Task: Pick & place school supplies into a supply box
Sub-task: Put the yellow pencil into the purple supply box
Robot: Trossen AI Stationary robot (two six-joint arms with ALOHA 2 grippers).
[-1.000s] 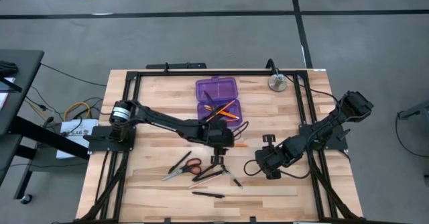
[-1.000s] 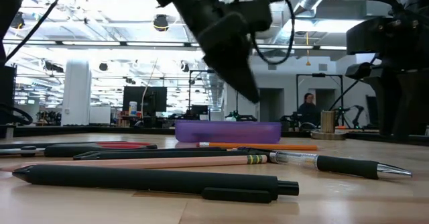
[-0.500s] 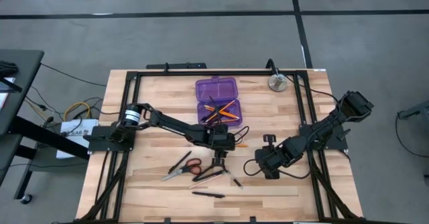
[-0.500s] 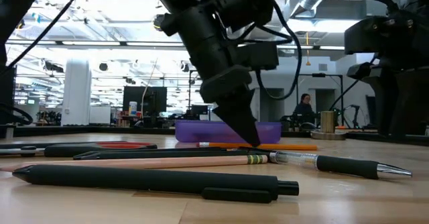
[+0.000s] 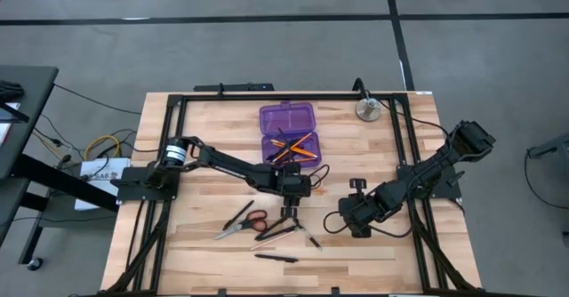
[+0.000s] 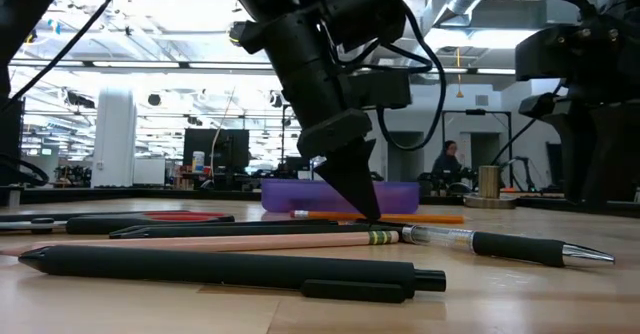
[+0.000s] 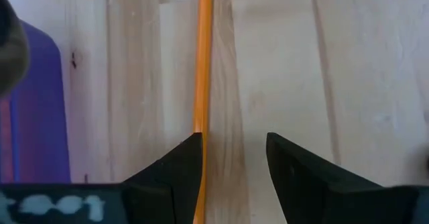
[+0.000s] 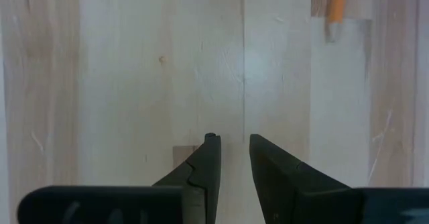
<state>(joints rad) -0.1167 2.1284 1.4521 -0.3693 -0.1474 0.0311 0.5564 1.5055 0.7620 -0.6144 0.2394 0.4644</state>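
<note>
My left gripper grabs the orange pencil by the middle of its body [image 7: 202, 120] next, for the purple box.
The purple supply box [image 5: 287, 132] lies open at the table's far middle, with orange pencils in its near half [image 5: 293, 146]. My left gripper [image 5: 296, 197] points down, open, its tips at the table just near of the box. An orange pencil [image 7: 203, 49] lies on the wood between the fingers, close along one finger [image 7: 184, 160]; it also shows in the low view [image 6: 420, 218]. Red-handled scissors [image 5: 240, 224] and black pens [image 5: 277, 231] lie nearer the front. My right gripper [image 5: 341, 219] is open and empty, low over the table at the right. My left gripper comes from above, pointing down, with its fingers astride the orange pencil, which lies flat on the table and runs along the gap. One finger's inner edge [image 7: 196, 143] stands right at the pencil's side; I cannot tell whether it touches.
A round silver disc [image 5: 368, 110] stands at the far right. A black pen [image 5: 276, 258] lies near the front edge; in the low view a black pen [image 6: 230, 269], a pale pencil [image 6: 250, 240] and a silver-tipped pen [image 6: 510, 244] lie in front. A black frame [image 5: 178, 101] rims the table.
My left gripper has come down from above the table to the orange pencil just near of the box, its tips now at the tabletop. My right arm has kept still.
</note>
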